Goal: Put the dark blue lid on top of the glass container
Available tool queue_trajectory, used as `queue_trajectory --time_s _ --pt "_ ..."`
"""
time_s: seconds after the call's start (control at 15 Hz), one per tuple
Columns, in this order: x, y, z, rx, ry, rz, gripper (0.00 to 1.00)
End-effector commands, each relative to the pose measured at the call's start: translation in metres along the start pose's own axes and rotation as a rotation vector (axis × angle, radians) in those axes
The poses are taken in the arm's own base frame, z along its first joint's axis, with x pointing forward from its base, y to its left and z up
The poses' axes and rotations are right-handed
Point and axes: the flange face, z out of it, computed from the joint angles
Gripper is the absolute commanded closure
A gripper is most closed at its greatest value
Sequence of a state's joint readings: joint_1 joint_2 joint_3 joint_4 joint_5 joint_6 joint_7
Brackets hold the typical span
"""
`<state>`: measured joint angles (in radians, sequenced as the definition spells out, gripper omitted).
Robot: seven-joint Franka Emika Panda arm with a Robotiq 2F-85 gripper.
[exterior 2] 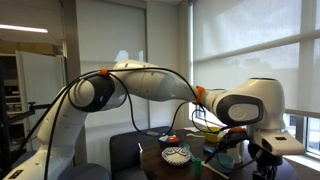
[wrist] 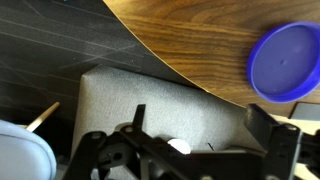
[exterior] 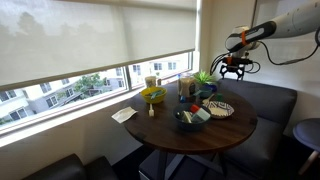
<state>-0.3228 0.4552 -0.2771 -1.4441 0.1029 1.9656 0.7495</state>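
Observation:
The gripper grips one edge of the dark blue lid next, leaving most of the lid's bottom clear, to set the lid on the glass container.
The glass container (exterior: 186,88) stands upright, clear with pale tan contents, near the middle back of the round wooden table (exterior: 170,130). I can make out the dark blue lid on the table in the wrist view. A brighter blue round object (wrist: 288,62) lies near the table's edge in the wrist view and also shows in an exterior view (exterior: 210,88). My gripper (exterior: 233,68) hangs off the table's far side, above the grey bench (wrist: 150,95). In the wrist view its fingers (wrist: 200,125) are wide apart and empty. It also shows low in an exterior view (exterior 2: 264,162).
On the table are a yellow-green bowl (exterior: 153,95), a tan paper cup (exterior: 151,82), a small plant (exterior: 205,76), a patterned plate (exterior: 220,108), a dark bowl (exterior: 192,119) and a napkin (exterior: 124,115). Windows lie behind. A white rounded object (wrist: 20,150) sits by the bench.

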Motion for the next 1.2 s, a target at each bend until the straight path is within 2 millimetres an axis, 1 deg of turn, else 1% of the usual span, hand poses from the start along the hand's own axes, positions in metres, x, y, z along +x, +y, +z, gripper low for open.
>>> queue_trajectory --time_s 0.0,0.13,0.33,0.4,0.53,0.6,0.67,0.73,0.8,0.93,1.0,1.07,1.13 --pt "-0.003 -0.01 0.003 -0.005 -0.01 0.019 0.0" --pt "-0.01 -0.025 0.008 0.012 0.011 0.063 0.0" --pt "-0.022 -0.041 0.009 0.012 0.039 0.113 0.0" --pt "-0.026 -0.047 0.011 0.009 0.046 0.125 0.01" --pt "-0.031 -0.056 0.018 0.003 0.054 0.143 0.13" --pt "-0.033 -0.06 0.022 -0.001 0.062 0.149 0.23" --pt "-0.034 -0.064 0.026 -0.009 0.065 0.151 0.27" --pt "-0.035 -0.067 0.032 -0.012 0.067 0.151 0.29" --pt "-0.035 -0.071 0.035 -0.01 0.072 0.149 0.37" --pt "-0.033 -0.077 0.043 -0.008 0.091 0.143 0.45" --pt "-0.033 -0.08 0.046 -0.009 0.096 0.139 0.51" --pt "-0.033 -0.082 0.048 -0.007 0.1 0.135 0.48" --pt "-0.033 -0.084 0.051 -0.007 0.102 0.133 0.6"
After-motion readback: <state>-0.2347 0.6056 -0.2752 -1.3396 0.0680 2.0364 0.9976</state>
